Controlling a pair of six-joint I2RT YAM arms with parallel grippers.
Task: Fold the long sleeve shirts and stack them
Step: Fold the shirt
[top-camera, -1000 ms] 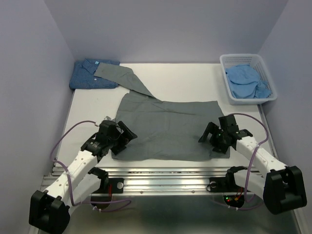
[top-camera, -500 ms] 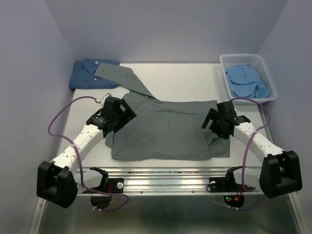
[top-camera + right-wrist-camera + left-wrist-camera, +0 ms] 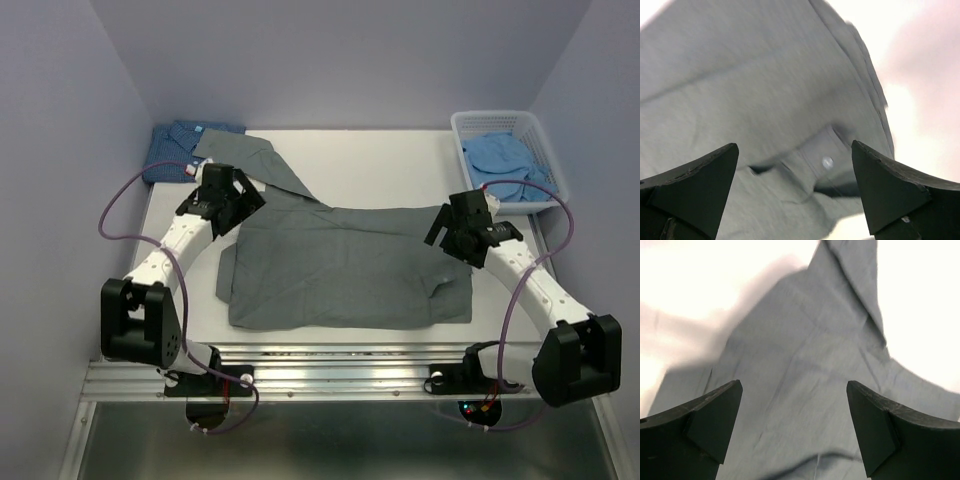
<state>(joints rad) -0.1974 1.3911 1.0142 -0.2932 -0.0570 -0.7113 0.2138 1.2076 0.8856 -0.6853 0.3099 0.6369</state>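
The robot's left hand will next fold the grey shirt's outstretched sleeve over the shirt's body, and it will grab the sleeve between the sleeve's end and the shirt's shoulder for that.
The plain grey shirt [image 3: 340, 265] lies flat mid-table, one sleeve [image 3: 250, 160] stretching to the far left. The dark blue dotted shirt [image 3: 180, 150] lies folded at the far left corner. The pale blue shirt [image 3: 505, 165] sits in the basket. My left gripper [image 3: 232, 200] is open and empty above the grey shirt's far left shoulder; its wrist view shows grey cloth [image 3: 805, 365] between the fingers [image 3: 710, 420]. My right gripper [image 3: 462, 228] is open and empty above the shirt's far right corner; its wrist view shows a buttoned cuff [image 3: 827, 162] below.
A white lattice basket [image 3: 460, 150] stands at the far right corner. Purple walls close the table on left, back and right. Arm cables loop over both table sides.
Both arms have moved from the near edge toward the far side of the grey shirt. The near right corner of the shirt now lies rumpled. Both grippers stay open.
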